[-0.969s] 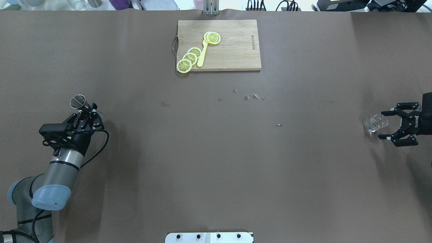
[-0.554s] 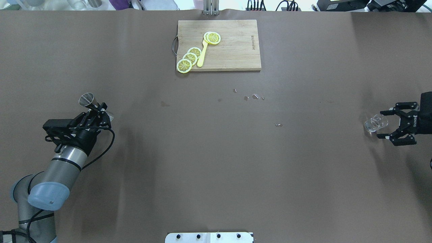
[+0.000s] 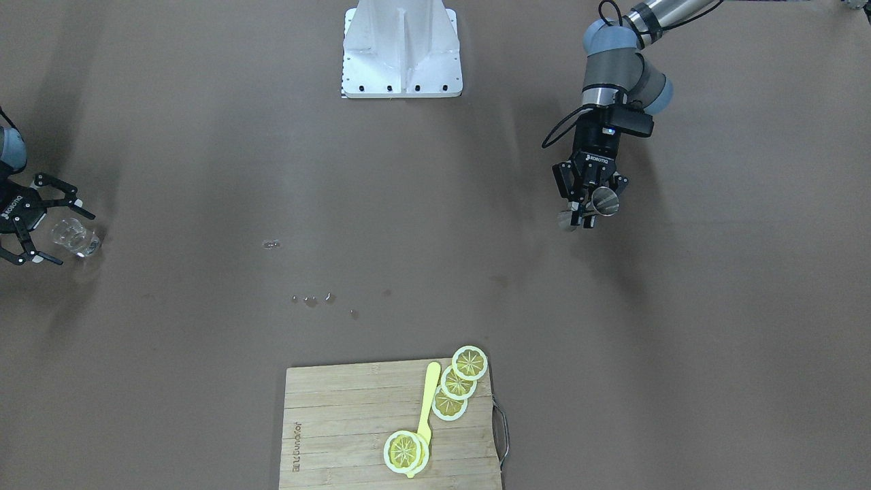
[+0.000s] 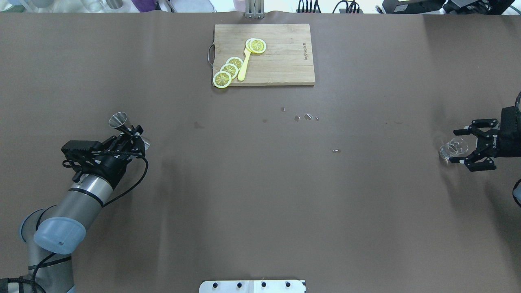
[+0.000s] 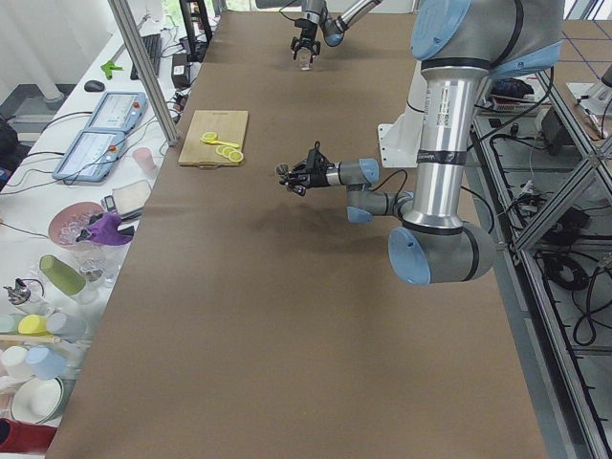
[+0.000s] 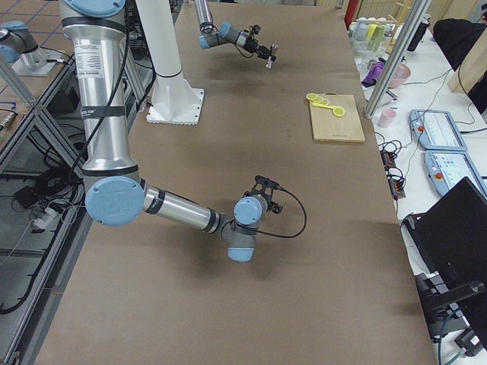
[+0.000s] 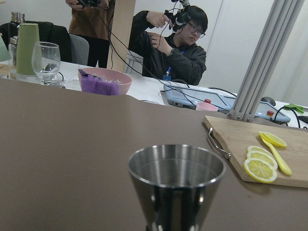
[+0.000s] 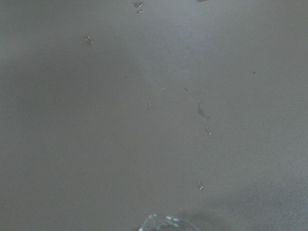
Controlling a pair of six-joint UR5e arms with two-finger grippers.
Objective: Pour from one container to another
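My right gripper grabs the clear glass by its side (image 3: 74, 236) next, to keep the glass's open rim free for pouring.
My left gripper (image 4: 133, 133) is shut on the waist of the grey steel jigger (image 4: 118, 120), held above the table's left side with its open cone up and tilted away. In the front-facing view the jigger (image 3: 605, 201) sits in the left gripper (image 3: 586, 209). The left wrist view shows the jigger's (image 7: 176, 185) rim close up. At the far right the clear glass (image 4: 451, 149) stands on the table. My right gripper (image 4: 459, 147) is open, with a finger on either side of the glass (image 3: 73, 238). Only the glass rim (image 8: 163, 224) shows in the right wrist view.
A wooden cutting board (image 4: 285, 61) with lemon slices (image 4: 228, 70) and a yellow spoon (image 4: 244, 65) lies at the back centre. Water droplets (image 4: 303, 117) dot the brown cloth mid-table. The white base plate (image 4: 252, 286) sits at the near edge.
My left arm has carried the jigger to the right, toward the table's middle. My right wrist has turned slightly and stayed open around the glass, which has not moved.
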